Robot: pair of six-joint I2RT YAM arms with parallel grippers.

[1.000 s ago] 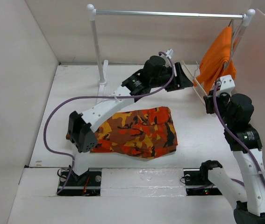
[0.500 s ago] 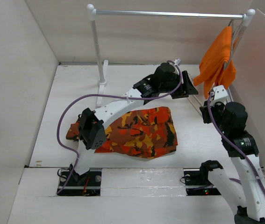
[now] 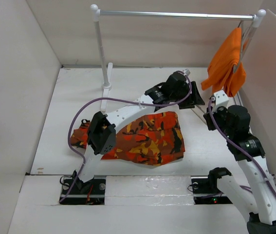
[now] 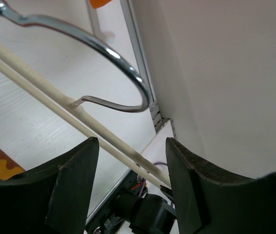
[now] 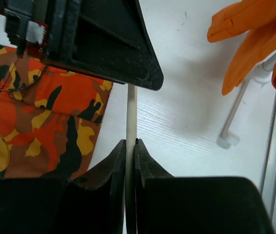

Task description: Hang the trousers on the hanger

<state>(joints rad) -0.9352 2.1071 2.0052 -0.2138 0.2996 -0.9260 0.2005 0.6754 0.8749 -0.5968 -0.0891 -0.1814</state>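
Note:
My left gripper grabs the hanger by the cream bar [image 3: 200, 106] beside the hook's base next, which leaves the other bar free for the trousers.
The camouflage trousers [image 3: 147, 136] lie flat on the table in front of the arms, and also show in the right wrist view [image 5: 40, 112]. My right gripper [image 5: 131, 145] is shut on a cream bar of the hanger [image 5: 131, 109], right of the trousers [image 3: 212, 110]. My left gripper [image 3: 190, 99] is open at the hanger, its fingers either side of a cream bar [image 4: 60, 105], which passes between them [image 4: 132, 146] without contact. The hanger's metal hook [image 4: 123, 56] curves above. In the top view the arms mostly hide the hanger.
A plain orange garment [image 3: 225, 61] hangs at the right end of the silver rail [image 3: 176, 14] on white posts [image 3: 101, 53]. White walls enclose the table closely on the right. The left arm's purple cable [image 3: 79, 122] loops over the trousers' left end.
My left gripper has swung right, up to the hanger and the right gripper. The right gripper has drawn the hanger slightly left and nearer. The trousers lie as before.

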